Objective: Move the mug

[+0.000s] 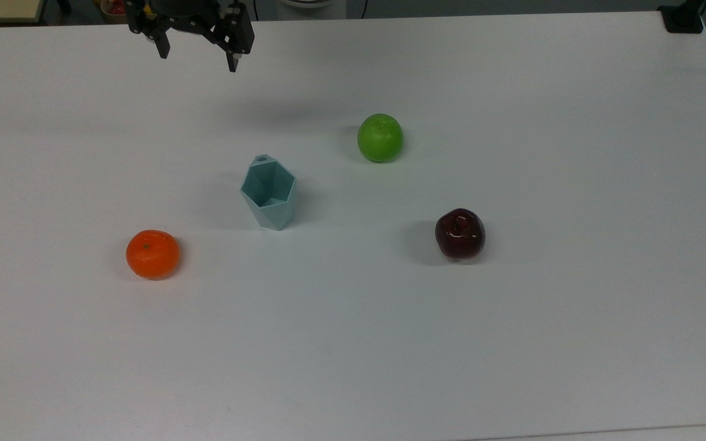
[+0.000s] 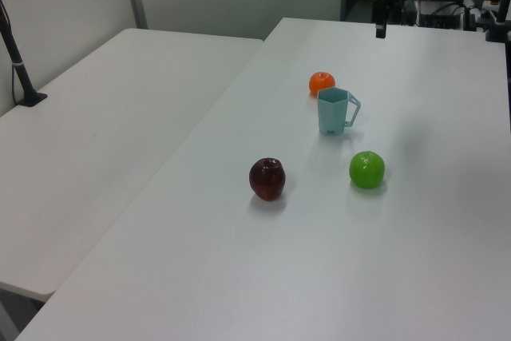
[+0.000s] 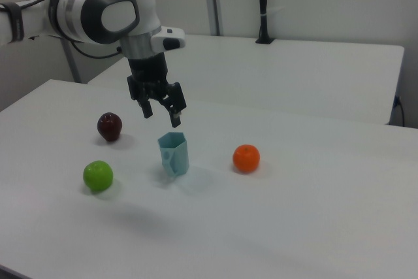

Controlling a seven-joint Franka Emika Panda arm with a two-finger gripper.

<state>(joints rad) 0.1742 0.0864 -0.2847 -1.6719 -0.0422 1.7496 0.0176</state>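
Observation:
The teal mug needs to move across the white table. My gripper will next grab the mug by its handle [image 2: 354, 111].
The pale teal faceted mug [image 1: 269, 193] stands upright near the middle of the white table [image 1: 512, 337], its hexagonal rim open to the top. It also stands in the left view [image 2: 334, 110] with its handle to the left view's right, and in the right view [image 3: 174, 153]. My gripper [image 1: 198, 56] hangs open in the air at the top view's upper left, well apart from the mug, nothing between its fingers. In the right view the gripper [image 3: 161, 112] hovers above and slightly left of the mug.
An orange [image 1: 152, 253] lies to the top view's left of the mug, a green apple [image 1: 380, 137] up and to its right, a dark red apple [image 1: 460, 233] farther right. A second table [image 2: 96, 141] adjoins on the left view's left.

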